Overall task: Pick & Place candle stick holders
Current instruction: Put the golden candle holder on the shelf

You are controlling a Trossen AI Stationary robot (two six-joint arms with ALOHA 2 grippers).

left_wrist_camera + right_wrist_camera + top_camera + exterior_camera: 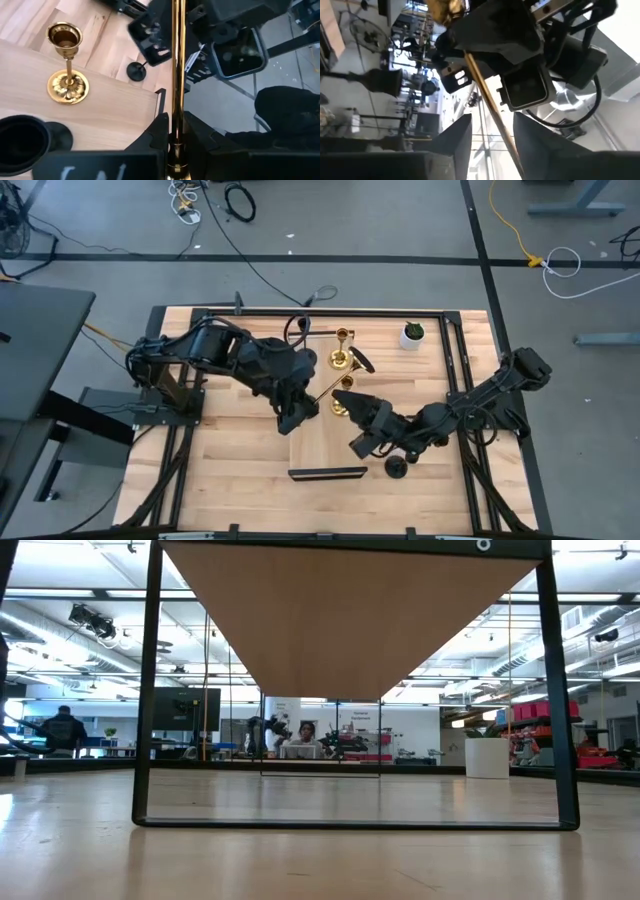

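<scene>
My right gripper grabs the gold holder by its thin stem (337, 383) next, since its round base stays free to stand on the wooden board (322, 446).
My left gripper (303, 406) is shut on a gold candle stick holder (333, 385), which is held above the table's middle. My right gripper (348, 398) is open, and its fingers stand on either side of that holder's stem (492, 112) without touching it. A second gold holder (342, 352) stands upright on its round base farther back. It also shows in the left wrist view (67, 62). Another gold base (340, 409) shows beside my right gripper. One black holder (396, 468) stands near the front edge. Another black holder (22, 142) is close to my left gripper. My left gripper pinches the gold holder's thin stem (176, 131) between its two fingers, just beyond a small knob on the stem. The stem runs straight out past the fingertips toward my right gripper. The holder is lifted clear of the table and is tilted, with its base end raised.
A small white pot with a green plant (411, 333) stands near the back edge of the table, right of centre. A flat black bar (327, 473) lies near the front edge. A black metal frame (450, 315) runs around the tabletop.
</scene>
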